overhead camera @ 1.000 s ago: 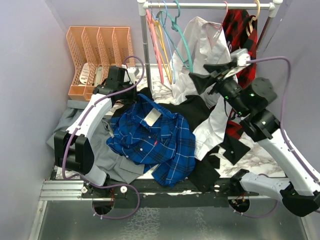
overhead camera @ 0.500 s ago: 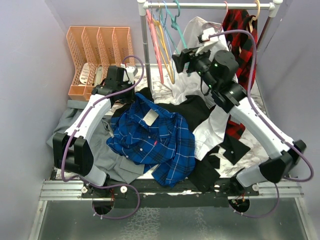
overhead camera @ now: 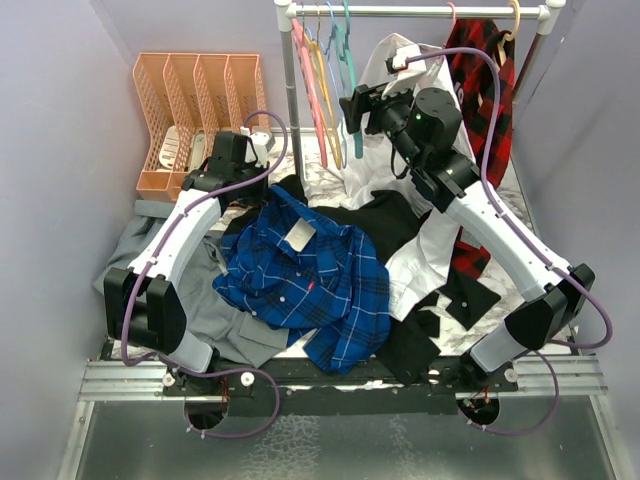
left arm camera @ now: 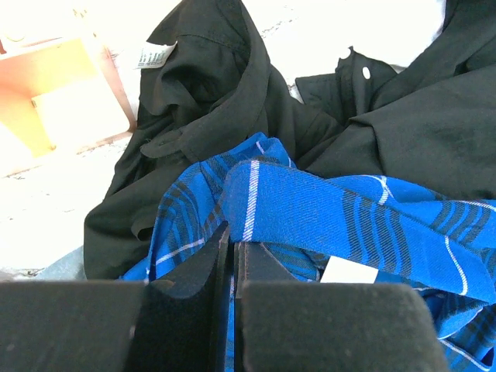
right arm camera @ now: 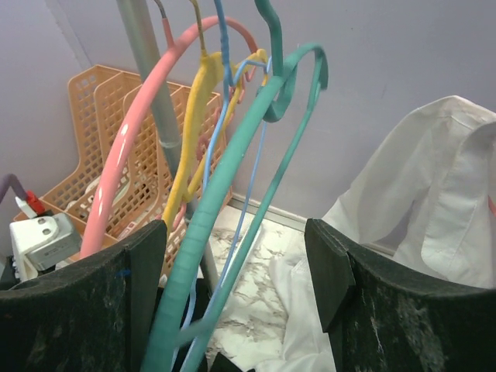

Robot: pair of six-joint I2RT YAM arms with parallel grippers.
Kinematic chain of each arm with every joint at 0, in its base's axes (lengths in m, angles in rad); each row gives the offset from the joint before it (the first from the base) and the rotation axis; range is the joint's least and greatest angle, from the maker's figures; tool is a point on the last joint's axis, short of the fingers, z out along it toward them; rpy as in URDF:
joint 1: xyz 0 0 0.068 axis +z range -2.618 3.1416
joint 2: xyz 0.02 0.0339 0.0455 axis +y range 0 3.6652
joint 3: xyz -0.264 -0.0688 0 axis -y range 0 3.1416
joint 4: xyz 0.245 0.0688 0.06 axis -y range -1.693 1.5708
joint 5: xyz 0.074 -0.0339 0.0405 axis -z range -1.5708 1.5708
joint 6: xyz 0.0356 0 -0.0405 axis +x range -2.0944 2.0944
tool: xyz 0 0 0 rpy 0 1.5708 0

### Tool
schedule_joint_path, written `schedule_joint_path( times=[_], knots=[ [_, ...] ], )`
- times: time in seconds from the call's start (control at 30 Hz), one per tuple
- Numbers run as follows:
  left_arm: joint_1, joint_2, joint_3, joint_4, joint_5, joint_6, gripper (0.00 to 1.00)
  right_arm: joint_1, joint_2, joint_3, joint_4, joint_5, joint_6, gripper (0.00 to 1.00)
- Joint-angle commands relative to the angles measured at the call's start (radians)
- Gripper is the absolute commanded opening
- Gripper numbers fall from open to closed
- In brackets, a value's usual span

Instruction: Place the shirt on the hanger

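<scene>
My right gripper will next grab the teal hanger (overhead camera: 349,75) by its near end (overhead camera: 356,134). The hanger's far arm will stay free to go into the shirt.
The royal-blue plaid shirt (overhead camera: 305,275) lies crumpled in the middle of the table on top of grey and black clothes. My left gripper (overhead camera: 265,188) sits at its far left edge. In the left wrist view the left gripper (left arm camera: 231,239) is shut on a fold of the shirt (left arm camera: 325,205) beside the collar. The teal hanger (overhead camera: 349,75) hangs on the rail at the back. My right gripper (overhead camera: 352,110) is raised to it and open. In the right wrist view the teal hanger (right arm camera: 225,178) runs between the right gripper's (right arm camera: 236,240) open fingers, close to the left finger (right arm camera: 147,271).
Pink hangers (overhead camera: 310,95), a yellow one and a thin blue hanger (right arm camera: 236,225) hang beside the teal one, next to the rack pole (overhead camera: 291,100). A white shirt (overhead camera: 418,255) and a red-and-black plaid shirt (overhead camera: 490,70) hang at right. An orange file tray (overhead camera: 190,100) stands back left. A grey shirt (overhead camera: 235,325) and black clothes (overhead camera: 375,215) lie around.
My right arm has swung from the right side leftward and back to the rail, so the teal hanger now runs between its open fingers. The left arm and the shirt have not moved.
</scene>
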Motion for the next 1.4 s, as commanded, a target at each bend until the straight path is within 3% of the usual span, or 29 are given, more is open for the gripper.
schedule_joint_path(
  times=[0.0,0.13,0.3,0.6,0.77,0.83,0.97,1.0,1.37],
  knots=[
    [0.007,-0.04,0.002,0.014,-0.009,0.015,0.0,-0.006,0.023,0.001,0.027,0.064,-0.022,0.72],
    [0.009,-0.038,0.003,0.015,-0.004,0.016,0.0,-0.007,0.035,-0.004,0.034,0.081,-0.023,0.71],
    [0.009,-0.044,-0.022,0.016,0.0,0.019,0.0,-0.011,0.062,0.0,0.044,0.112,-0.031,0.56],
    [0.012,-0.046,-0.024,0.017,0.0,0.024,0.0,-0.025,0.112,0.012,0.057,0.132,-0.027,0.55],
    [0.014,-0.044,-0.025,0.016,0.001,0.024,0.0,-0.034,0.12,0.019,0.072,0.128,-0.042,0.48],
    [0.015,-0.042,-0.023,0.016,0.002,0.024,0.0,-0.039,0.126,0.031,0.071,0.128,-0.048,0.39],
    [0.016,-0.04,-0.021,0.014,0.003,0.024,0.0,-0.042,0.127,0.052,0.067,0.123,-0.062,0.03],
    [0.016,-0.04,-0.021,0.014,0.003,0.024,0.0,-0.041,0.125,0.056,0.065,0.123,-0.064,0.01],
    [0.026,-0.04,-0.012,0.004,0.083,0.019,0.0,-0.041,-0.056,0.038,-0.076,0.088,-0.008,0.01]
  ],
)
